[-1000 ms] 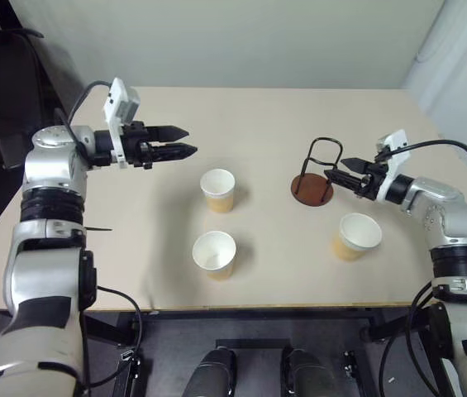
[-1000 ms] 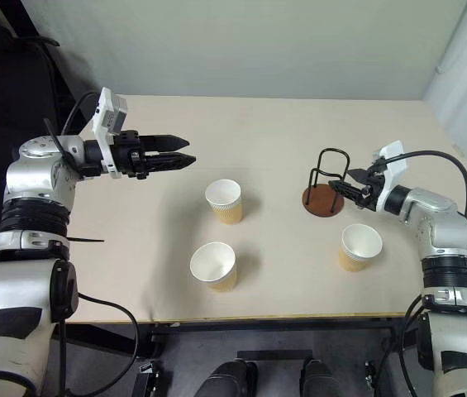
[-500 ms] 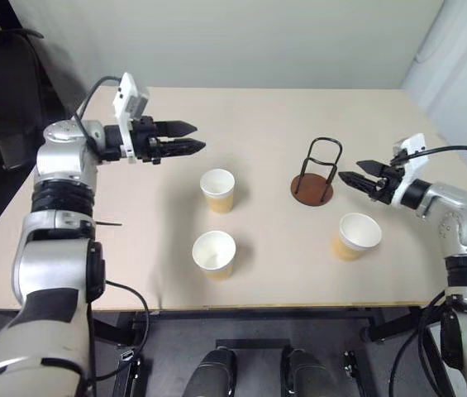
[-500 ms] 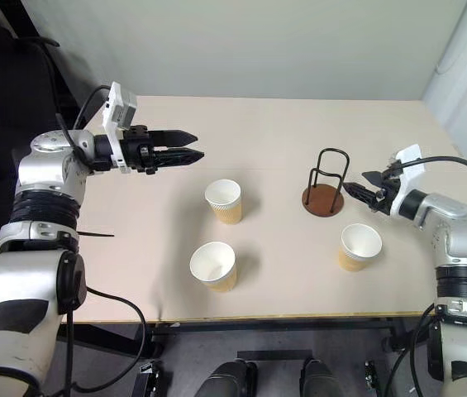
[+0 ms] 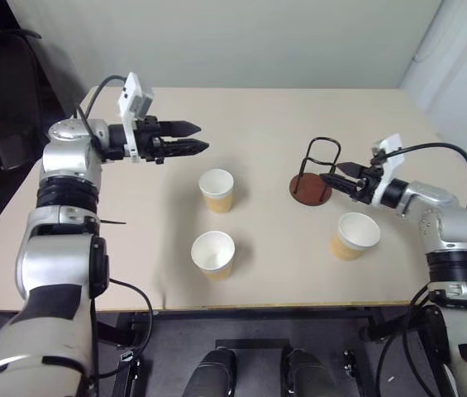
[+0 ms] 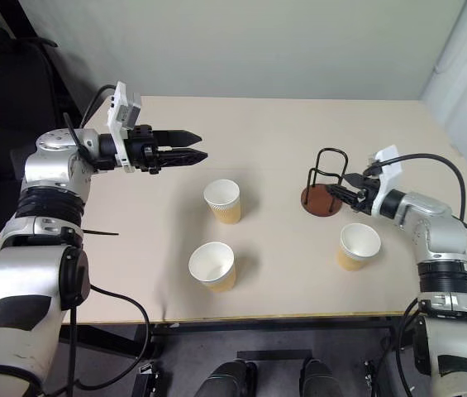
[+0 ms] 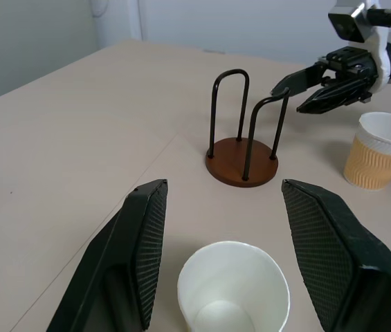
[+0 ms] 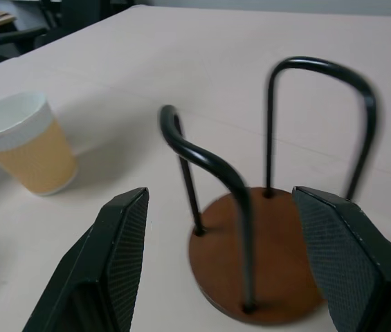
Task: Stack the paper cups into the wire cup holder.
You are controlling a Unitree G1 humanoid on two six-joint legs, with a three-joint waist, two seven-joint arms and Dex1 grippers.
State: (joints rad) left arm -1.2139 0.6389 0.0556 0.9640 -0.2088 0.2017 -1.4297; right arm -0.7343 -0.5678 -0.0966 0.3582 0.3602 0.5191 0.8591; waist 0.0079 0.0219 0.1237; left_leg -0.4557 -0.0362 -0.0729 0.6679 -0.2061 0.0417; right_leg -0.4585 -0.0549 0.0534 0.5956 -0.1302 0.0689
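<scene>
I will next use my right gripper to grab the holder [image 8: 264, 277] by a wire loop [image 8: 214, 164], so that it gets set up for stacking the paper cups.
The wire cup holder [image 5: 313, 175], black loops on a brown disc, stands empty right of centre. My right gripper [image 5: 326, 177] is open and empty, its tips right at the holder's right side. In the right wrist view the holder [image 8: 264, 277] stands just ahead of the fingers [image 8: 115, 263]. One paper cup [image 5: 355, 235] stands just nearer than this gripper. Two more cups stand mid-table [image 5: 216, 190], [image 5: 213, 253]. My left gripper [image 5: 200, 137] hovers open and empty, above and to the left of the farther middle cup. That cup [image 7: 233, 294] lies between its fingers [image 7: 140, 263] in the left wrist view.
All of this rests on a beige table [image 5: 258, 116] with a wall behind it. The table's front edge [image 5: 258, 306] runs just nearer than the closest cup. Dark furniture [image 5: 2, 74] stands off the table's left side.
My right gripper drew back to the right half a second ago and has now come back left to the holder. The left gripper has moved a little to the right; the cups are where they were.
</scene>
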